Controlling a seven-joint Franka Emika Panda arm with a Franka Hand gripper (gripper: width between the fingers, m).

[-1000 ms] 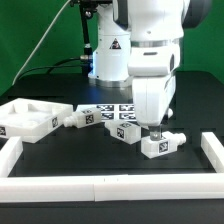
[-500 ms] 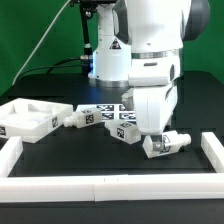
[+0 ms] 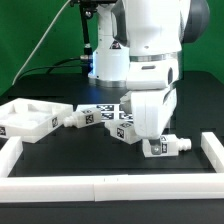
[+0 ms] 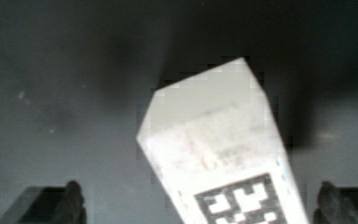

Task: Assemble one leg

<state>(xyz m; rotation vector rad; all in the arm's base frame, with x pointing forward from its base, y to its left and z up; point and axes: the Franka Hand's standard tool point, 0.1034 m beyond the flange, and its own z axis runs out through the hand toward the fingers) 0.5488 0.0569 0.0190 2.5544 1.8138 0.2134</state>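
Note:
The gripper is ready to close on the white leg: both dark fingers sit beside the leg's tagged sides in the wrist view, so closing now would hold the leg.
A white square leg (image 3: 166,146) with a marker tag lies on the black table, its end pointing to the exterior view's right. My gripper (image 3: 150,136) is low over the leg's left part, and the hand mostly hides the fingers in the exterior view. In the wrist view the leg (image 4: 215,140) lies between my two dark fingertips (image 4: 51,203), with a gap on each side. The gripper (image 4: 194,205) is open and straddles the leg without gripping it.
A white square tabletop (image 3: 26,117) lies at the left. Two more tagged legs (image 3: 82,117) (image 3: 124,129) lie by the marker board (image 3: 112,108). A white fence (image 3: 110,185) runs along the front and both sides (image 3: 213,152).
The leg has turned and now lies flatter, reaching further to the exterior view's right. My hand has shifted slightly left and lower over it.

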